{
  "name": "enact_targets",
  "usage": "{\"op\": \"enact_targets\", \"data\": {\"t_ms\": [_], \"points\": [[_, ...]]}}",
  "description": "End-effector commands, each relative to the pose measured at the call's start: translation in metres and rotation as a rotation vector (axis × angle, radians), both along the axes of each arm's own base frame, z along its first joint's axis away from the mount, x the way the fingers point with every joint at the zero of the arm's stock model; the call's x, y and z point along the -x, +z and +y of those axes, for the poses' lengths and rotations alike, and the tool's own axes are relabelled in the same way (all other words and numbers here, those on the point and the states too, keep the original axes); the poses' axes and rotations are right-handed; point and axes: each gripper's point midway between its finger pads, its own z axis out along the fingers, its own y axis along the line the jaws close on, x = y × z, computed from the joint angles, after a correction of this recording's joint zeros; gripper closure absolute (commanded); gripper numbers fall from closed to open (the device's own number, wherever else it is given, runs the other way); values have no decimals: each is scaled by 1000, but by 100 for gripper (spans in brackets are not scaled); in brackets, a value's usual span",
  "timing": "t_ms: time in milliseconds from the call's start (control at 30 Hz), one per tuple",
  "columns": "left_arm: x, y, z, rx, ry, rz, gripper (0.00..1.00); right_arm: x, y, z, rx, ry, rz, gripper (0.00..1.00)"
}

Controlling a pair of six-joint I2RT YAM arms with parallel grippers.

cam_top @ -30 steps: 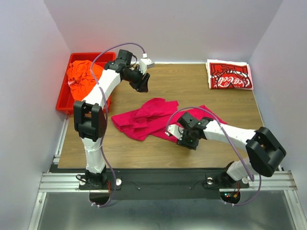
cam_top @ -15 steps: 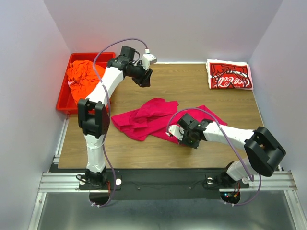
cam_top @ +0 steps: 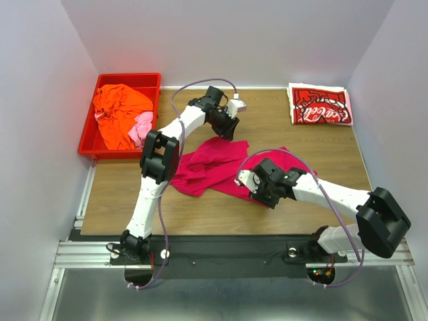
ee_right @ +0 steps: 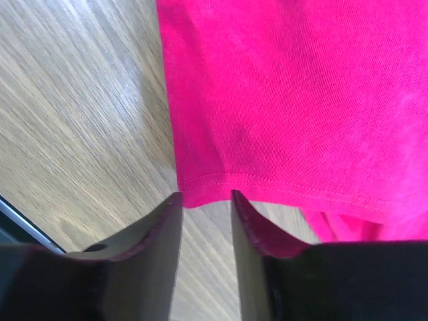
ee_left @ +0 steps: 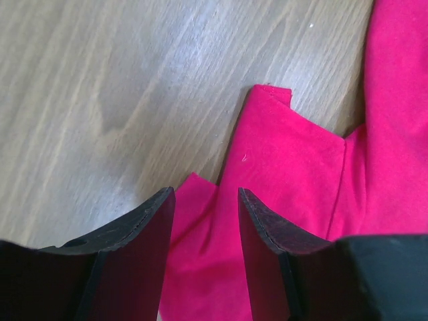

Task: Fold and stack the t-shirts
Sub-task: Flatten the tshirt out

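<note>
My left gripper isn't ready to close on the t-shirt's far corner yet and needs to go lower first, because one finger is above the neighbouring fold of cloth.
The magenta-pink t-shirt lies crumpled on the middle of the table. My left gripper is open over its far edge; the left wrist view shows cloth under and between the fingers. My right gripper is open at the shirt's near hem; in the right wrist view a hem corner sits right at the fingertips. The red-and-white Coca-Cola shirt lies folded at the back right. The orange shirt and the light pink one are in the bin.
The red plastic bin stands at the back left, at the table's left edge. White walls close in the table on three sides. Bare wood shows at the near left.
My left arm has swung from beside the bin to the right and down onto the magenta shirt's far edge. My right gripper has shifted slightly right along the near hem.
</note>
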Motion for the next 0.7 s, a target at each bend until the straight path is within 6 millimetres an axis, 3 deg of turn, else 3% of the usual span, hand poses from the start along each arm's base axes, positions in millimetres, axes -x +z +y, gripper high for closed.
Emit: {"op": "enact_targets", "data": {"t_ms": [0,300,433,667], "points": [[-11,33,-5,53,6,-78,46,-4,5,-1,6,-7,-10,57],[-12,4,-4,20,17,-55,49,-5,7,-11,11,-26,-8,56],[-12,-3,-5,21,14,-38,49,-5,9,-19,19,-23,3,45],[-9,-18,-5,11,7,-8,51,-6,8,-16,26,-15,29,45]]}}
